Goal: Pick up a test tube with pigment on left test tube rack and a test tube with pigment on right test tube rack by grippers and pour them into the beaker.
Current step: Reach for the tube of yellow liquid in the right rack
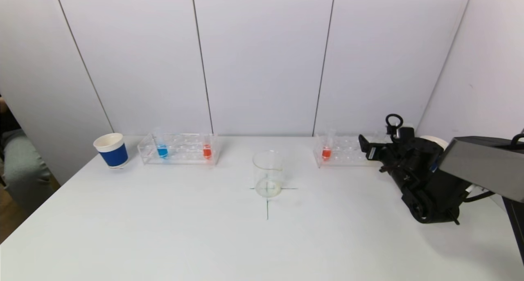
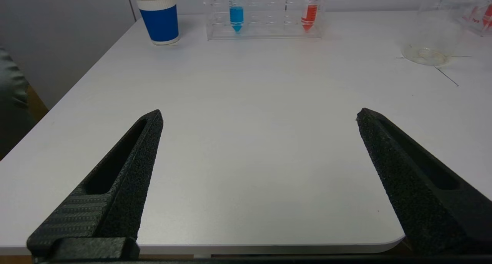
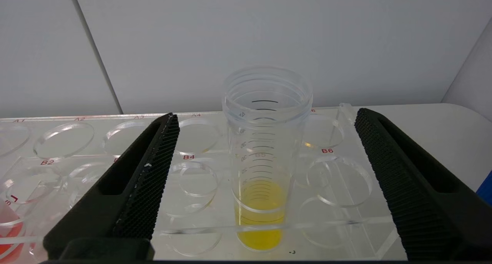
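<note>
The rack (image 3: 339, 218) surrounds the lower half of the yellow-pigment tube, so my right gripper will grab the tube next by its bare upper side (image 3: 265, 141), just below the tube's rim.
The left clear rack (image 1: 180, 150) holds a blue-pigment tube (image 1: 162, 150) and a red-pigment tube (image 1: 206, 151). The glass beaker (image 1: 268, 174) stands at the table's middle on a drawn cross. The right clear rack (image 1: 348, 152) holds a red-pigment tube (image 1: 326, 152). My right gripper (image 1: 370, 150) is at that rack's right part. In the right wrist view it (image 3: 265, 116) is open, its fingers on either side of a yellow-pigment tube (image 3: 265, 160) in slot B5, not touching it. My left gripper (image 2: 259, 116) is open and empty over the table's near left part, out of the head view.
A blue paper cup (image 1: 111, 150) stands left of the left rack. Another cup (image 1: 434, 141) shows behind the right arm. White wall panels close the table's back and right sides. The table's near edge runs just under the left fingers (image 2: 130, 168).
</note>
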